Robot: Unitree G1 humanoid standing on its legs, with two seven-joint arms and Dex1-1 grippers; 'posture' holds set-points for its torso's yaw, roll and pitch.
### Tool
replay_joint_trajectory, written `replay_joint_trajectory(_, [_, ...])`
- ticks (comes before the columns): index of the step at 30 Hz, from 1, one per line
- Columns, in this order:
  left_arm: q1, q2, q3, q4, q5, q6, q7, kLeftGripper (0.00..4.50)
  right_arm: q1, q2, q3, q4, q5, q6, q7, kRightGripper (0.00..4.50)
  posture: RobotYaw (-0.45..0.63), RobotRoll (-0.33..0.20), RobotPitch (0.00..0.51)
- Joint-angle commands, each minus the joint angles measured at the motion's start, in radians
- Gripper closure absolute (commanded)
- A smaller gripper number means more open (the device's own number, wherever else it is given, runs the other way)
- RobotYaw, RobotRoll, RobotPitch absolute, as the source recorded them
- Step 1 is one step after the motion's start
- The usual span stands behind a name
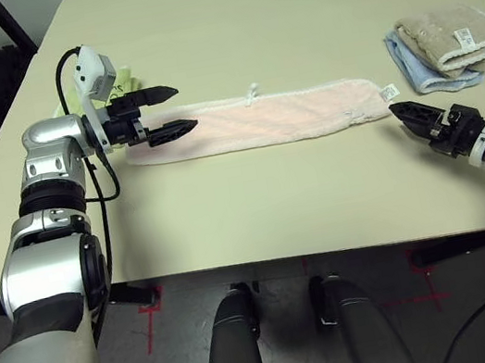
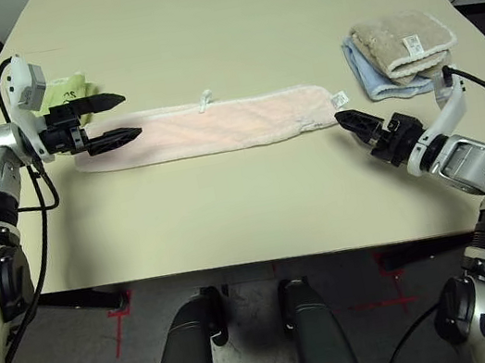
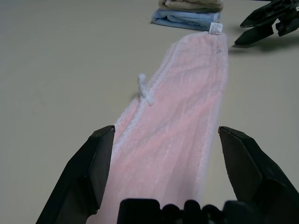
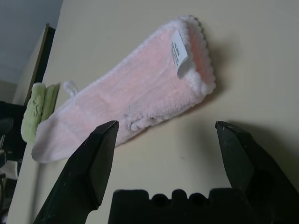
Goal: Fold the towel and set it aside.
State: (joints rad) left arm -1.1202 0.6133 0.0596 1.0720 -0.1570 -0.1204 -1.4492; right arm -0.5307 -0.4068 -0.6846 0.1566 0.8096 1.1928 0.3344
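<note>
Next, my right gripper grabs the towel by the scalloped edge at the tagged end, which stands up a little while the pink strip lies flat.
The towel is a pale pink strip, folded lengthwise and lying flat across the middle of the table. A white loop sticks out of its far edge and a white tag sits at its right end. My left gripper stands open over the strip's left end, and in the left wrist view its fingers straddle the strip's width. Just off the tagged end, my right gripper points at the strip, open and holding nothing. The right wrist view shows that end of the towel a short way beyond the fingertips.
A folded beige towel lies on a folded light-blue one at the right, behind my right gripper. A lime-green folded towel lies just behind my left gripper. The table's front edge runs well in front of the strip.
</note>
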Motion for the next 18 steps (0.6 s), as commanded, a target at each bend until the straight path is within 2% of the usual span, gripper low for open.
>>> replay_joint_trajectory(1, [-0.011, 0.003, -0.008, -0.001, 0.009, -0.001, -0.019, 0.02, -0.011, 0.025, 0.001, 0.064, -0.018, -0.054, -0.052, 0.00, 0.05, 0.000, 0.225])
replay_joint_trajectory(9, [-0.014, 0.011, -0.013, -0.010, 0.013, 0.005, -0.035, 0.02, -0.039, 0.062, 0.017, 0.147, -0.018, -0.152, -0.095, 0.00, 0.07, 0.000, 0.222])
replay_joint_trajectory(16, [-0.014, 0.017, -0.018, -0.007, 0.022, 0.006, -0.046, 0.02, -0.038, 0.079, 0.014, 0.144, 0.010, -0.160, -0.123, 0.00, 0.06, 0.000, 0.221])
replay_joint_trajectory(18, [-0.014, 0.017, -0.020, -0.006, 0.025, 0.006, -0.049, 0.00, -0.036, 0.082, 0.014, 0.141, 0.016, -0.162, -0.134, 0.58, 0.06, 0.000, 0.221])
